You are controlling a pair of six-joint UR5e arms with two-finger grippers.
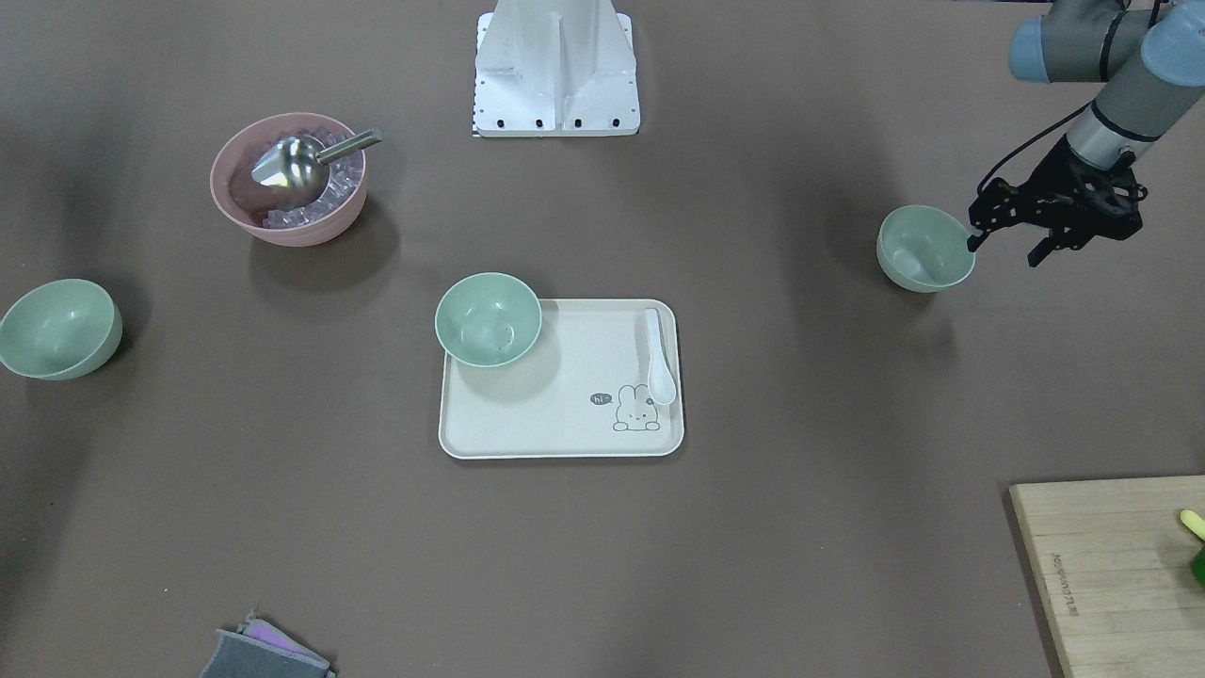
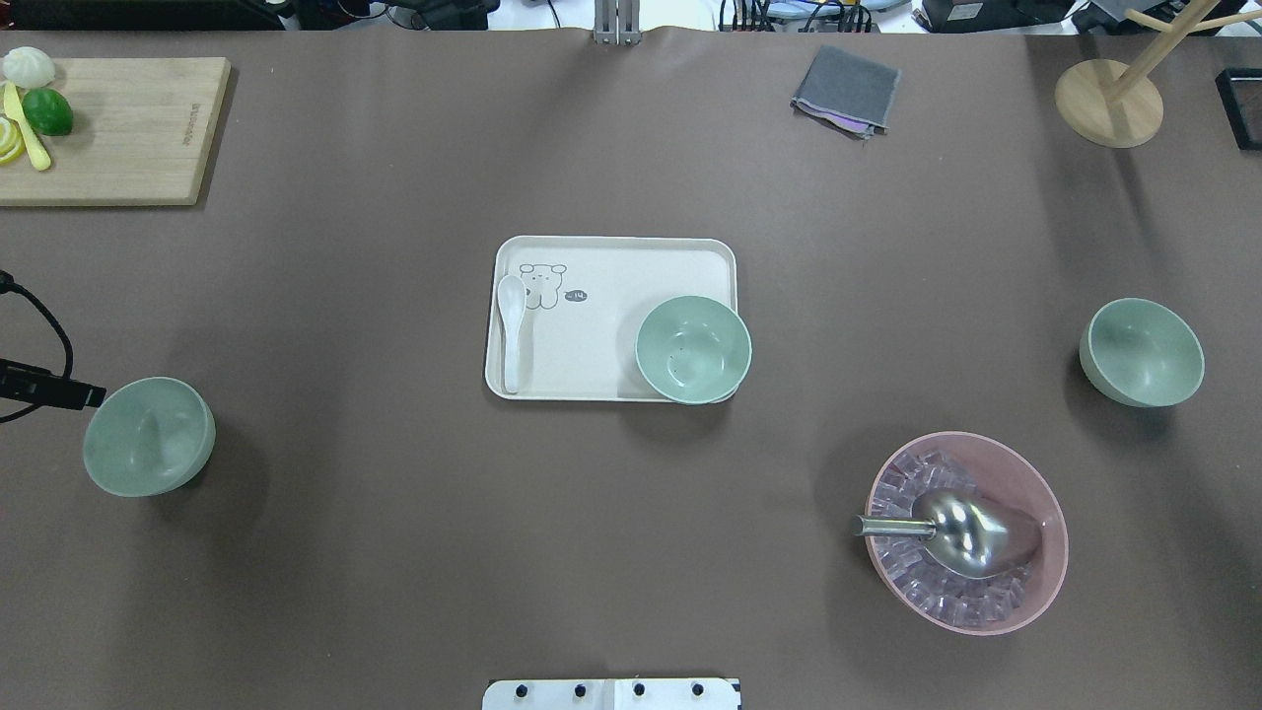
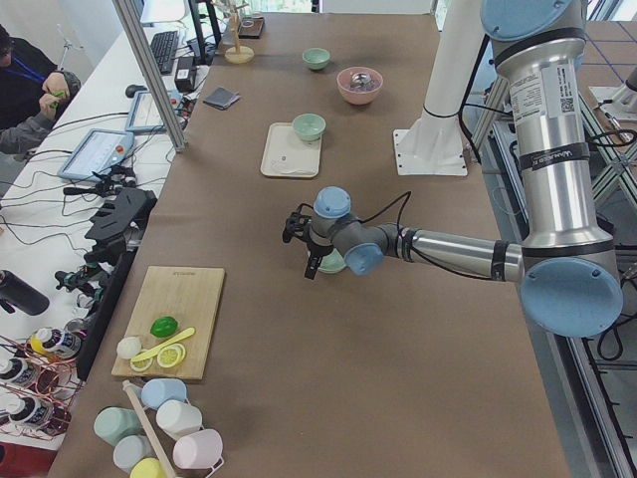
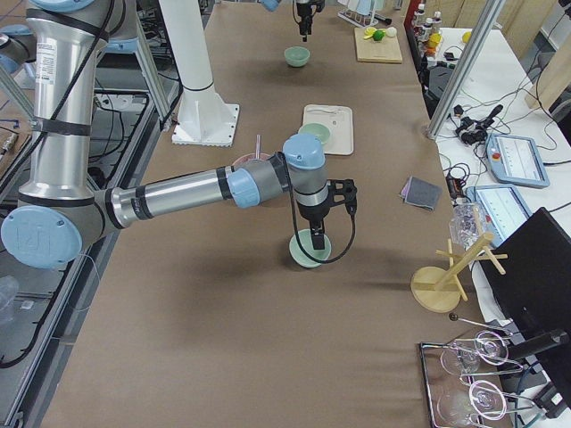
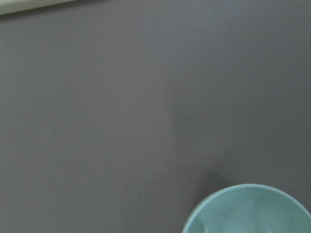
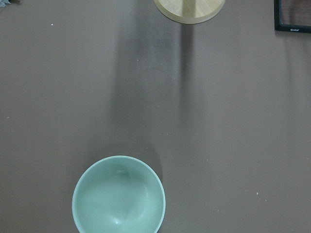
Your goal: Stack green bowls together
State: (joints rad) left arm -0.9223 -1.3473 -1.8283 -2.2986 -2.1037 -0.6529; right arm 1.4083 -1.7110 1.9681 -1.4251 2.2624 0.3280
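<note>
My left gripper picks up the green bowl by its rim (image 1: 962,222) next, to stack it inside the bowl on the tray (image 1: 489,321).
Three pale green bowls stand apart. One (image 1: 488,318) sits on the tray's corner (image 2: 692,349). One (image 1: 925,248) is on my left side (image 2: 148,436). One (image 1: 59,328) is on my right side (image 2: 1141,352). My left gripper (image 1: 1005,250) is open, low beside the left bowl, with one fingertip (image 1: 975,241) at its rim and the other outside it. My right gripper (image 4: 314,239) shows only in the exterior right view, hanging over the right bowl (image 4: 310,251). I cannot tell whether it is open or shut. The right wrist view shows that bowl (image 6: 118,194) below, with no fingers in view.
A cream tray (image 1: 565,424) holds a white spoon (image 1: 659,363). A pink bowl (image 1: 226,202) with ice and a metal scoop stands near the right bowl. A cutting board (image 2: 118,128), a grey cloth (image 2: 846,89) and a wooden stand (image 2: 1109,99) line the far edge.
</note>
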